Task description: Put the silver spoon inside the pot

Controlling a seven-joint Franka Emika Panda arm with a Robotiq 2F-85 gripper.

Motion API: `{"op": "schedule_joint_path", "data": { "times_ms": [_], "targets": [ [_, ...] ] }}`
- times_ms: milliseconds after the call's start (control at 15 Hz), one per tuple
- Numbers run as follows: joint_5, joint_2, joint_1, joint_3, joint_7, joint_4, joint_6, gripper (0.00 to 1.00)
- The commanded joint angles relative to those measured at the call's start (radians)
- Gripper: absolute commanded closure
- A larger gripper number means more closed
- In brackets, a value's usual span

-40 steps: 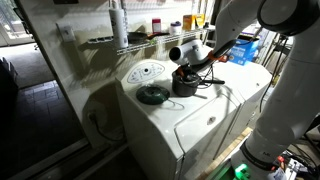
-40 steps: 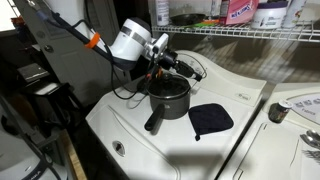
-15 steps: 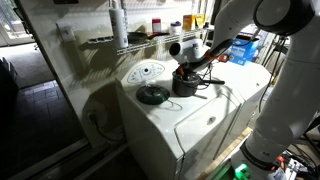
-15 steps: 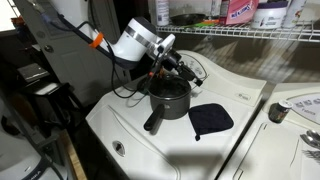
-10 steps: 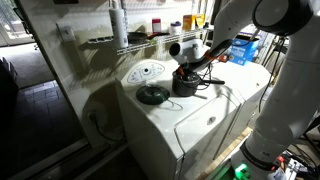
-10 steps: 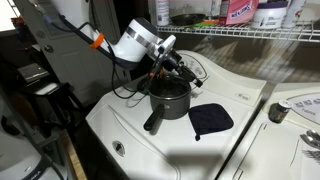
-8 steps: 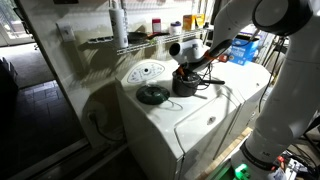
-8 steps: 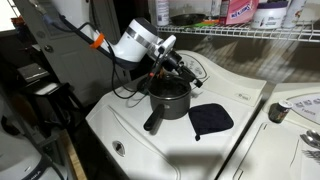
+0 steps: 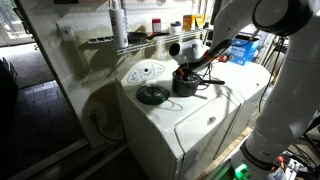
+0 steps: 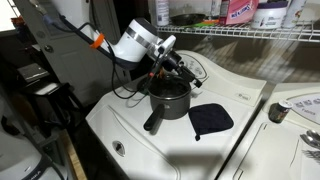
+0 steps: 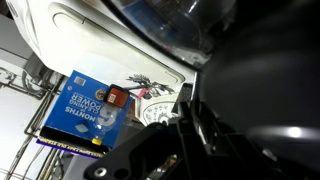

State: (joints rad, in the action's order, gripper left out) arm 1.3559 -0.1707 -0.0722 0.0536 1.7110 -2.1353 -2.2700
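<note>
The silver spoon would stay leaning at the rim of the pot, as my fingers hold its handle close beside the lidded pot, so my gripper should open.
The pot is a small dark grey saucepan that stands on the white washer top, its long handle pointing to the front edge. It also shows in both exterior views. My gripper hangs tilted just above the pot's far rim, seen from the other side too. In the wrist view the dark jaws sit close together beside the pot's dark wall. What they hold is mostly hidden.
A flat dark square cloth pot holder lies beside the lidded pot. A round control dial and a wire shelf with bottles are behind. Black cables trail near the pot.
Since 2.7 s ago my gripper has tilted and sunk slightly over the pot. Over the last second nothing has visibly moved.
</note>
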Motion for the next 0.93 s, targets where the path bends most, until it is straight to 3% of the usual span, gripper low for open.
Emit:
{"op": "schedule_joint_path", "data": {
  "times_ms": [0, 733, 800, 867],
  "targets": [
    [-0.021, -0.005, 0.002, -0.002, -0.025, 0.006, -0.02, 0.96],
    [-0.024, -0.002, 0.003, -0.002, -0.039, -0.006, -0.027, 0.94],
    [-0.024, -0.002, 0.003, -0.002, -0.039, -0.005, -0.027, 0.61],
    [-0.024, -0.002, 0.003, -0.002, -0.038, -0.004, -0.027, 0.6]
  ]
}}
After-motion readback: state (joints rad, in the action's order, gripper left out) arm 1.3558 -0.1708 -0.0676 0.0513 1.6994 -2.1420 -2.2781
